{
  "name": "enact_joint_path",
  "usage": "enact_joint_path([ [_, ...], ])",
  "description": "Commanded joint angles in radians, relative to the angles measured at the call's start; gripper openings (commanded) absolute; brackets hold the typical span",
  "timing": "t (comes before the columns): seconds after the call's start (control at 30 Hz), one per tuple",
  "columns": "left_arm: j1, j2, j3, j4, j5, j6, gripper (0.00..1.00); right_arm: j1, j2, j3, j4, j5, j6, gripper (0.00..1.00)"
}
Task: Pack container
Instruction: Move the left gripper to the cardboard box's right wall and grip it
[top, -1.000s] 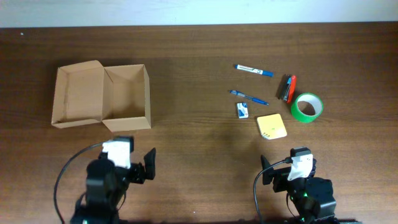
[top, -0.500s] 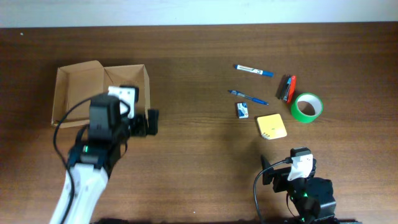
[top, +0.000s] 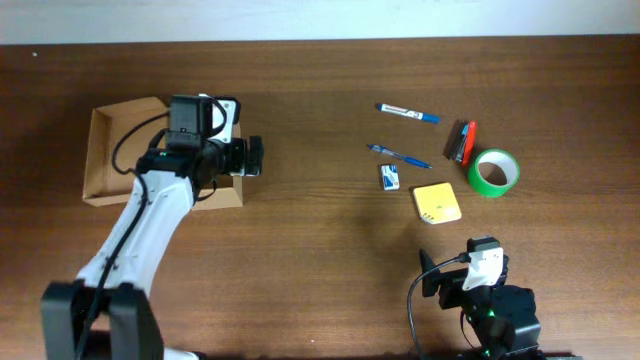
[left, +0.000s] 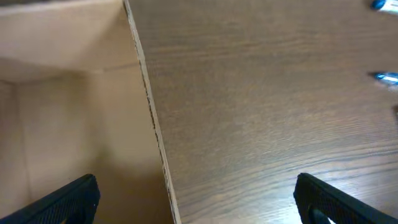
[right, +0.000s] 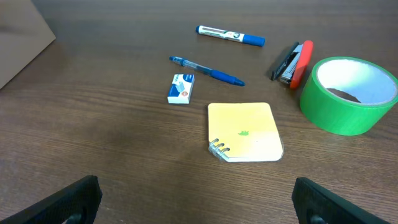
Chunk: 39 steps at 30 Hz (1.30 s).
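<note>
My left gripper should next move the container (top: 120, 150) near the items for packing. It should grab the container's side (top: 242, 159) opposite its lid flap for that.
The tan cardboard container (top: 120, 150) lies open at the left, its lid flap folded out to the left. My left gripper (top: 252, 157) is open and empty over the container's right wall. In the left wrist view (left: 196, 202) one finger is over the box interior (left: 62, 124) and the other over the table. My right gripper (top: 450, 282) is open and empty near the front edge, and it also shows in the right wrist view (right: 199, 202), short of the yellow notepad (right: 244, 132).
At the right lie a blue marker (top: 407, 113), a blue pen (top: 402, 157), a small white-blue packet (top: 390, 178), the yellow notepad (top: 437, 203), a green tape roll (top: 493, 172) and a red-black stapler (top: 462, 142).
My left arm has swung from the table's front edge up to the container's right wall. The right arm and the items have not moved.
</note>
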Motion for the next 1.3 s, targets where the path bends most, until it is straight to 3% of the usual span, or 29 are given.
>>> enact_joint_path([
  [0.0, -0.005, 0.035, 0.018, 0.026, 0.004, 0.023, 0.99, 0.000, -0.011, -0.008, 0.003, 0.012, 0.000, 0.99],
  [0.27, -0.005, 0.088, 0.018, 0.063, 0.004, 0.024, 1.00, 0.000, -0.011, -0.008, 0.003, 0.012, 0.000, 0.99],
  [0.43, -0.005, 0.097, 0.018, 0.063, 0.004, 0.024, 0.50, 0.000, -0.011, -0.008, 0.003, 0.012, 0.000, 0.99],
  [0.5, -0.005, 0.097, 0.018, 0.063, 0.004, 0.024, 0.42, 0.000, -0.011, -0.008, 0.003, 0.012, 0.000, 0.99],
  [0.6, -0.005, 0.098, 0.018, 0.063, 0.002, 0.024, 0.41, 0.000, -0.011, -0.008, 0.003, 0.012, 0.000, 0.99],
  [0.7, -0.005, 0.101, 0.018, 0.063, -0.023, 0.024, 0.33, 0.000, -0.011, -0.008, 0.003, 0.012, 0.000, 0.99],
  [1.27, -0.006, 0.108, 0.018, 0.063, -0.111, 0.024, 0.31, 0.000, -0.011, -0.008, 0.003, 0.012, 0.000, 0.99],
])
